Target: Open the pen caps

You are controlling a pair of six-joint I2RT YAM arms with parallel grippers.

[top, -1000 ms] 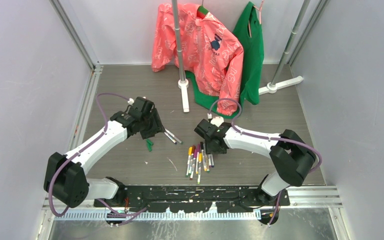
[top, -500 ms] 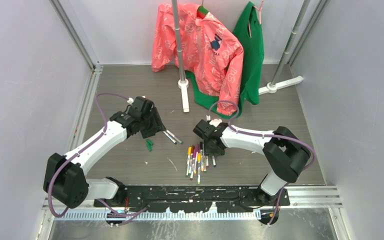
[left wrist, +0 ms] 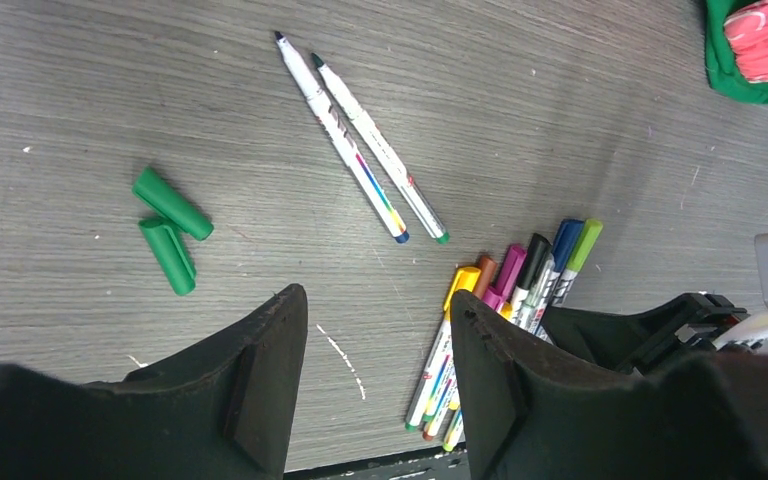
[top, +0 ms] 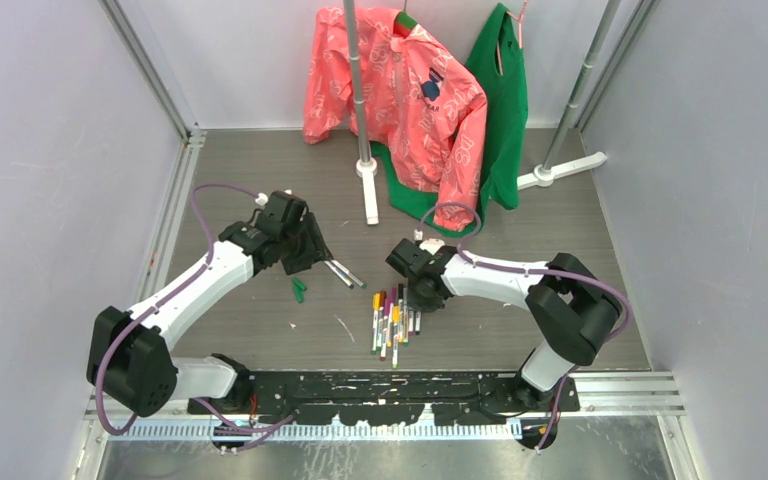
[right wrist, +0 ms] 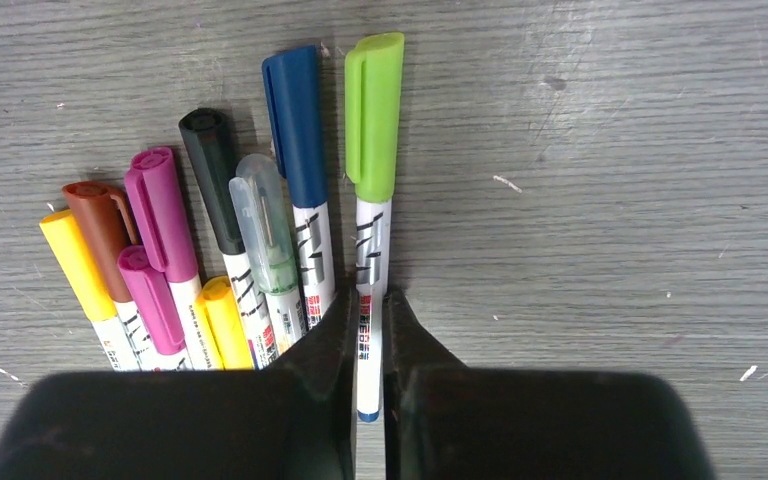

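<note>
The light-green-capped pen point(right wrist: 368, 260) is to be opened next, so the left gripper should grab it by its cap point(right wrist: 373, 117) and leave the white body of the pen to the right gripper.
Several capped pens point(right wrist: 260, 290) lie bunched on the grey table point(top: 260, 320), with pen caps in yellow, brown, pink, black, clear, blue point(right wrist: 297, 125) and light green point(right wrist: 373, 115). My right gripper point(right wrist: 365, 300) is shut on the white barrel of the light-green-capped pen point(right wrist: 368, 260), which lies at the bunch's right edge. Two uncapped pens point(left wrist: 360, 145) lie further back. Two loose green caps point(left wrist: 170, 230) rest to their left. My left gripper point(left wrist: 375, 305) hovers open and empty above bare table, between the loose caps and the bunch point(left wrist: 520, 290).
A pink jacket point(top: 400, 95) and a green garment point(top: 505, 110) hang on a stand point(top: 365, 170) at the back. Grey walls close in both sides. The right arm's gripper body point(left wrist: 660, 330) sits close beside my left fingers.
My right gripper has slid slightly toward the bunch and closed from open onto the light-green-capped pen's barrel. The left arm has not moved.
</note>
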